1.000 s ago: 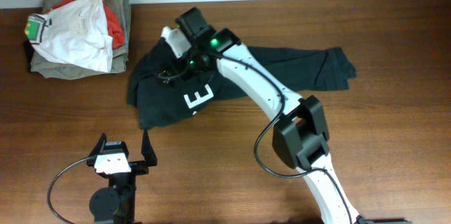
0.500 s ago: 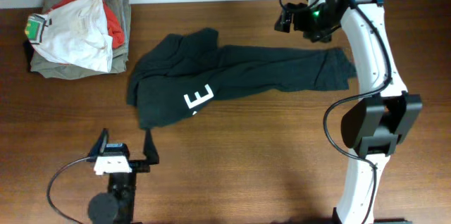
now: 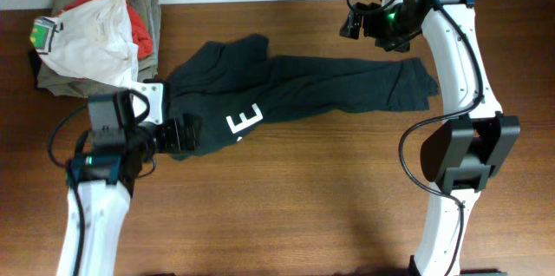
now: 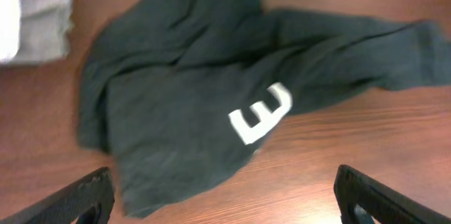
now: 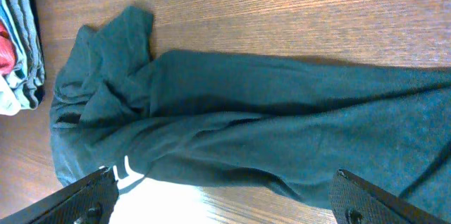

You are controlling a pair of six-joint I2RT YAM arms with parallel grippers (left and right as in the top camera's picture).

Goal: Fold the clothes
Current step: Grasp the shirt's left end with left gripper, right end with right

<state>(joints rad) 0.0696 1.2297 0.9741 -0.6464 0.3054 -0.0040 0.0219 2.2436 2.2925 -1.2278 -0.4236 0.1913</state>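
Observation:
I will next grab the black shirt's front edge at the end of the pile with my left gripper, to stretch the shirt open between my grippers for folding.
The black shirt [image 3: 303, 85] lies crumpled and stretched sideways across the table, its white "E" [image 3: 244, 121] near the left front. My left gripper [image 3: 192, 134] is open and empty, raised above the shirt's front-left edge. In the left wrist view the shirt [image 4: 183, 90] and "E" [image 4: 261, 113] lie ahead of the open fingers [image 4: 224, 176]. My right gripper [image 3: 354, 23] is open and empty, raised above the back of the table, past the shirt's right part. The right wrist view looks down on the shirt [image 5: 268, 132] between its open fingers [image 5: 225, 180].
A pile of folded garments [image 3: 95, 37], white on red and olive-grey, sits at the back left corner, close to the shirt's left end. It also shows in the left wrist view [image 4: 35, 13] and the right wrist view [image 5: 17, 41]. Bare wood lies along the front.
The right arm has lifted off the shirt's left part and swung to the back right. The left arm has come from the table's front up to the shirt's front-left edge.

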